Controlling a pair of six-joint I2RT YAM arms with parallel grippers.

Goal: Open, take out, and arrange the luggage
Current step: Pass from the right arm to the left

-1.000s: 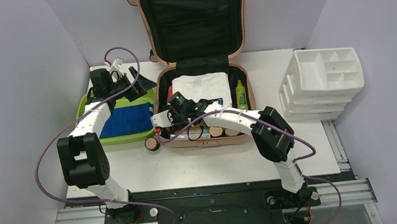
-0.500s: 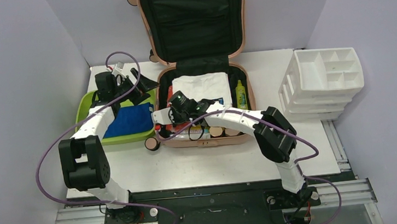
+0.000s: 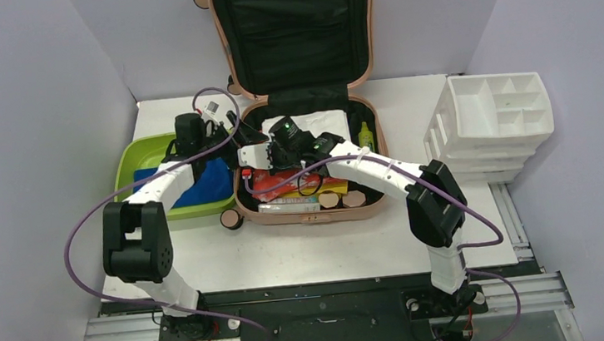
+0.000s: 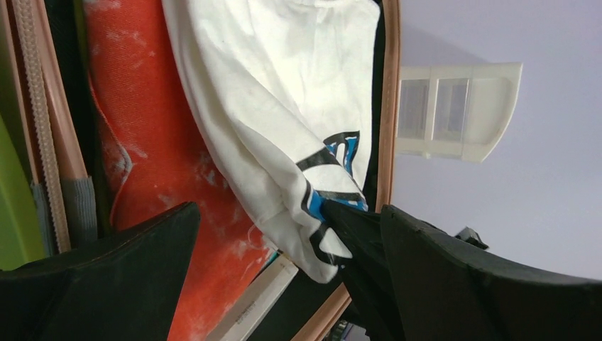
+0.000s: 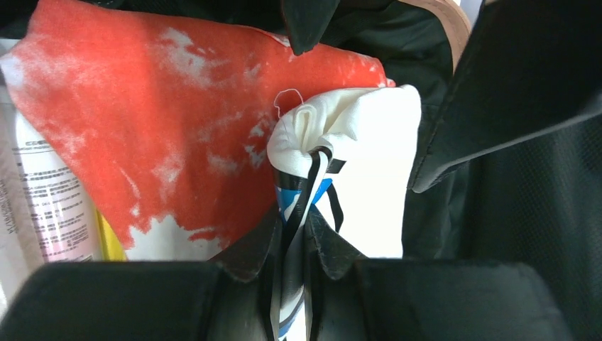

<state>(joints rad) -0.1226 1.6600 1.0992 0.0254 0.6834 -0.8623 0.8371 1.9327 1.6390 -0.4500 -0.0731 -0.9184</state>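
The left gripper should next pick up the white shirt by the white shirt's lifted side edge [image 4: 240, 167] nearest the lime-green tub, to lay the shirt there still folded.
The salmon-pink luggage [image 3: 311, 216] lies open on the table, its black-lined lid [image 3: 293, 21] upright against the back wall. Inside are a white shirt [image 3: 326, 121] with a black-and-blue print and a red cloth [image 3: 283, 181] under it. My right gripper [image 3: 276, 150] is shut on a bunched fold of the white shirt [image 5: 362, 142], held up over the red cloth [image 5: 142, 106]. My left gripper [image 3: 247, 134] hovers over the case's left rim, open wide, with the shirt's lifted end [image 4: 270, 92] hanging between its fingers [image 4: 106, 284] and the red cloth [image 4: 149, 142] below.
A lime-green tub [image 3: 132, 158] with a blue cloth [image 3: 204, 184] stands left of the case. A white drawer organizer [image 3: 495, 123] stands at the right. A yellow-green bottle [image 3: 366, 137], boxes and brown round lids [image 3: 331, 200] lie in the case. One round wheel of the case shows at its front-left corner.
My right gripper has drawn the white shirt from the case's front-left toward the back, uncovering the red cloth. My left gripper has moved right from the tub to the case's left rim.
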